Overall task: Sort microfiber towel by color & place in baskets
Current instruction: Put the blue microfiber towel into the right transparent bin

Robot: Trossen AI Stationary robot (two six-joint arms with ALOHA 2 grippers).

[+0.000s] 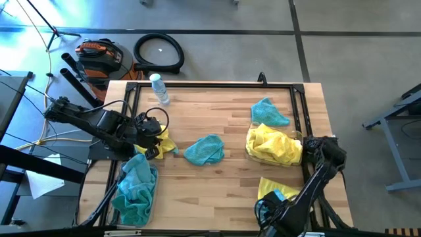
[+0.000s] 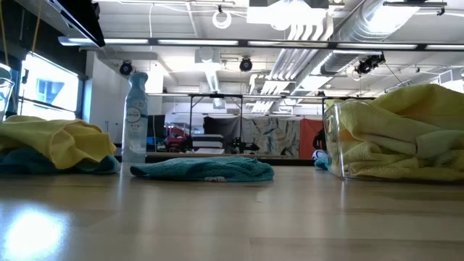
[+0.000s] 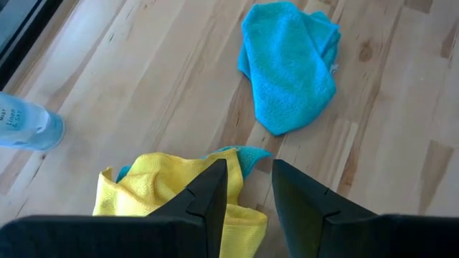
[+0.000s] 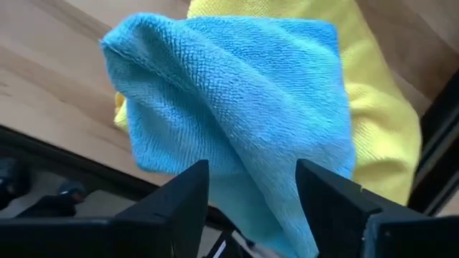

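Observation:
My right gripper's fingers are still above the teal towel's fold, so it is too early to close. Next, they lower to the fold, then close on it.
My left gripper is open, high above a yellow towel that lies on a teal one at the table's left; no finger touches it. A loose teal towel lies mid-table, and another lies far right. The left basket holds teal towels. The right basket is heaped with yellow towels. My right gripper is open above a teal towel that is draped on a yellow towel near the right near corner.
A clear spray bottle stands at the far left of the table. A dark frame rail runs along the far edge and down both sides. Bare wood lies between the mid-table towel and the near edge. Hoses and a vacuum sit on the floor beyond the table.

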